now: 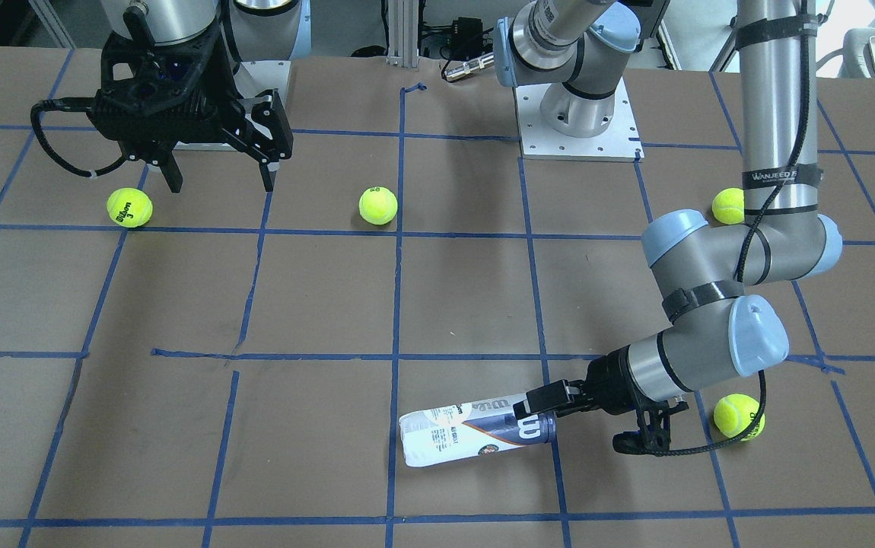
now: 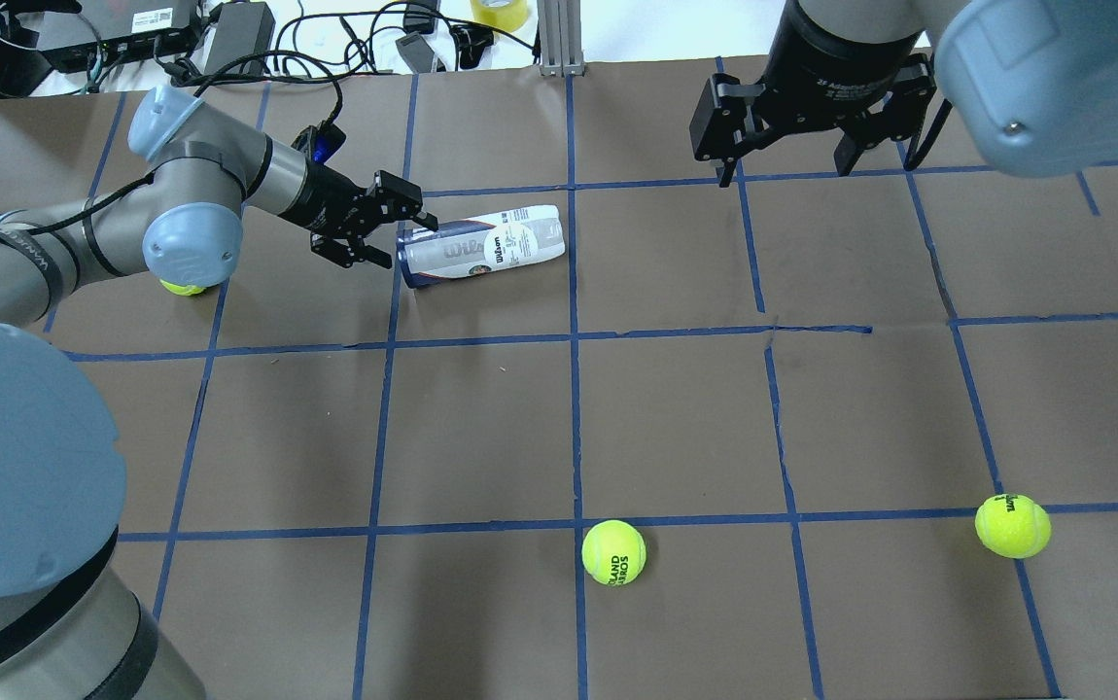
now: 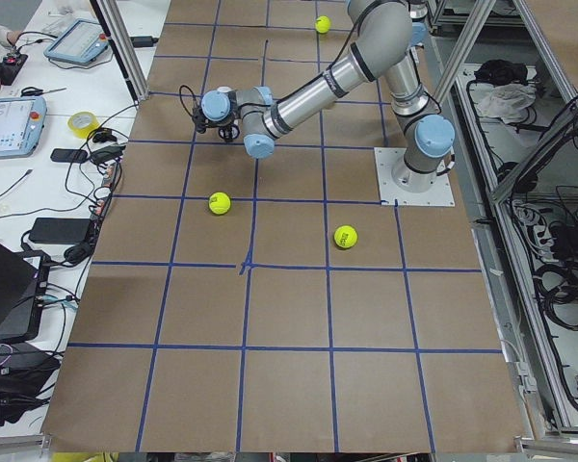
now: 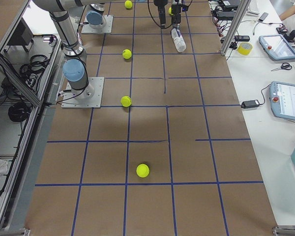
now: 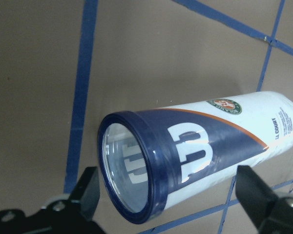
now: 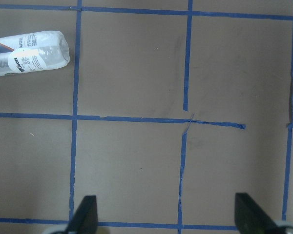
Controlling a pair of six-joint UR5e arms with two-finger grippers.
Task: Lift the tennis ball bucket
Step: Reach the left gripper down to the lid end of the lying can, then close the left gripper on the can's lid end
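I will next use my left gripper to grab the tennis ball bucket's dark blue open rim [image 1: 548,426] [image 5: 154,170], so that I can lift up the bucket.
The tennis ball bucket [image 2: 481,248] is a slim clear can with a white and navy Wilson label and a dark blue rim. It lies on its side on the brown table, as the front view [image 1: 468,435] also shows. My left gripper [image 2: 401,236] is open, low at the can's rim end, with one finger on each side of the rim. The left wrist view shows the rim [image 5: 136,170] between the two fingers [image 5: 88,195]. My right gripper [image 2: 785,170] is open and empty, hanging above the table far from the can. The can's far end shows in the right wrist view [image 6: 29,53].
Loose yellow-green tennis balls lie about: one mid-table [image 2: 613,551], one to the right [image 2: 1012,525], one half hidden under my left arm [image 2: 182,287], and another by the left arm's upright link [image 1: 728,205]. Blue tape lines grid the table. Cables and electronics [image 2: 228,29] lie past the far edge.
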